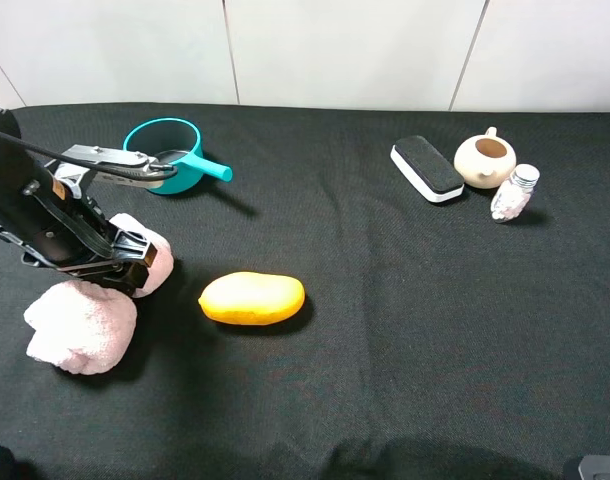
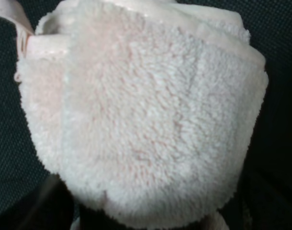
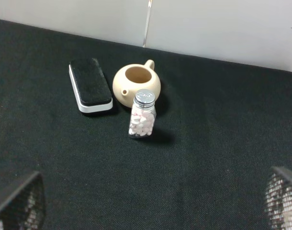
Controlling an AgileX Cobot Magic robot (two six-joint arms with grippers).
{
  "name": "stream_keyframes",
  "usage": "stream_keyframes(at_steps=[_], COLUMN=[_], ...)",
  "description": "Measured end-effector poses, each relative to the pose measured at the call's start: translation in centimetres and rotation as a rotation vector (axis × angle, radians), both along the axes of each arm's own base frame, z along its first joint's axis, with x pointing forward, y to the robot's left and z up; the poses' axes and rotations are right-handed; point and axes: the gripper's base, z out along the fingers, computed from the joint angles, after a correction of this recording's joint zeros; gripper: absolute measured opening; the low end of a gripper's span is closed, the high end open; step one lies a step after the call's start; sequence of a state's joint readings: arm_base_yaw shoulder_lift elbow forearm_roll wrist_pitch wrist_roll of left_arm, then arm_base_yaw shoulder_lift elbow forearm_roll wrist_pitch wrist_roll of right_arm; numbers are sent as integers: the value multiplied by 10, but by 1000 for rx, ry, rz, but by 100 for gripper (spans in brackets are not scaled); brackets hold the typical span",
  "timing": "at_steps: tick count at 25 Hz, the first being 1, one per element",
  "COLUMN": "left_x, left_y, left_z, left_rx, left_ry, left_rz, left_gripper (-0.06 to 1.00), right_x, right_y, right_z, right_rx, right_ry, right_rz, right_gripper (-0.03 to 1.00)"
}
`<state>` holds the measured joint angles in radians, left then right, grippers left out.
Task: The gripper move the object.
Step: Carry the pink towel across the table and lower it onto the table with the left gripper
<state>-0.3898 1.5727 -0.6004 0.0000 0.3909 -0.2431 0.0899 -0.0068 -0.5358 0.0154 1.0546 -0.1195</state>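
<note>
My left gripper grabs the pink plush object by its middle (image 2: 148, 203) next, between its plush lumps, to move it.
The object is one folded pale pink towel on the black cloth at the left of the exterior high view, bunched into two lumps, one nearer the front (image 1: 82, 325) and one behind it (image 1: 153, 252). My left gripper (image 1: 125, 268) is down between the two lumps, over their join. In the left wrist view the pink plush (image 2: 151, 110) fills most of the frame, and the dark fingers show at the bottom left and right, open around it. My right gripper (image 3: 146, 206) is open and empty, with only its mesh fingertips (image 3: 16, 201) in view.
A yellow-orange mango (image 1: 252, 298) lies just right of the object. A teal pot (image 1: 170, 150) stands behind the left arm. At the back right stand a black eraser (image 1: 427, 168), a cream teapot (image 1: 485, 160) and a small bottle (image 1: 515, 192).
</note>
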Motion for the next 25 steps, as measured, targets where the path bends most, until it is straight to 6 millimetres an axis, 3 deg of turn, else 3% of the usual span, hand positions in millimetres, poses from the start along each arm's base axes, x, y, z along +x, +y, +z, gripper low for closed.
stream_keyframes(at_steps=[20,25], left_x=[2,4], left_y=[2,1], left_z=[0,-11], left_rx=[24,30], left_ry=[-21,10], left_rz=[-10,-7], left_gripper=[77,77], right_x=[0,0], right_y=[0,0], right_z=[0,0], right_rx=[0,0], right_ry=[-1,-1], right_rz=[0,0], right_gripper=[69,69])
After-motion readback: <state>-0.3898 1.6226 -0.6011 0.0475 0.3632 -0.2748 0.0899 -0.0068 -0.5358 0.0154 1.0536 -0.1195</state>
